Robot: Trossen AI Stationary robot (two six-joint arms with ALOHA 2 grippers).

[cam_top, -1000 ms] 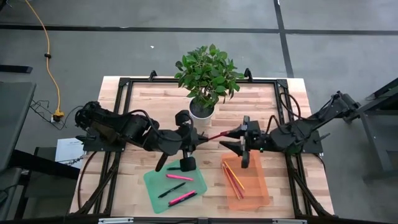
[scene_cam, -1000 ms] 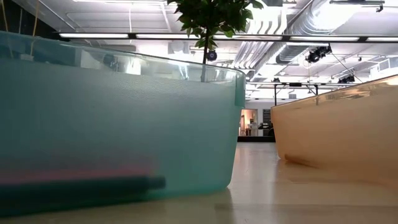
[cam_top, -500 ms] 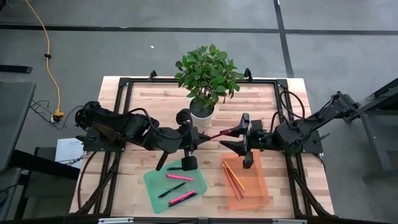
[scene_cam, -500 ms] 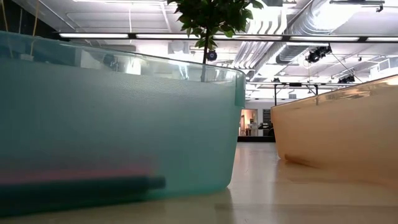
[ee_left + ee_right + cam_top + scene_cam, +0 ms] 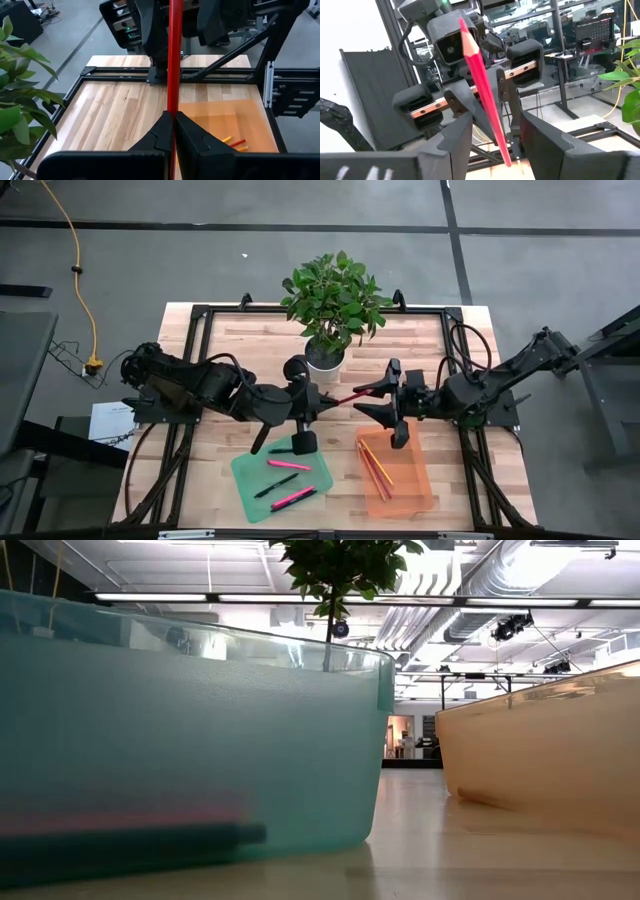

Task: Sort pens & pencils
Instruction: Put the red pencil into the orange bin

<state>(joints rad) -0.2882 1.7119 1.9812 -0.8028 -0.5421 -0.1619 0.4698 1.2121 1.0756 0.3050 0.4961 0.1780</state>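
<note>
I need to sort the red pencil into the orange tray, so next I need to grab it with my right gripper by its body near its sharpened tip.
A red pencil hangs in the air over the table's middle, with my left gripper shut on its left end. My right gripper is open. Its fingers stand on either side of the pencil's free end without touching it. Pink and black pens lie in the green tray. Orange, red and yellow pencils lie in the orange tray. My left gripper pinches the red pencil's end between its two shut fingertips, coming from the table's left. The pencil sticks up across the fingers, leaning out toward my right gripper. It is lifted clear of the table and slants up toward my right gripper.
A potted plant stands at the far middle of the wooden table. The green tray and the orange tray sit side by side near the front edge. A black frame rims the tabletop.
My right gripper has tipped its fingers upward a little around the pencil's free end and stays open. The pencil and my left gripper have kept still.
</note>
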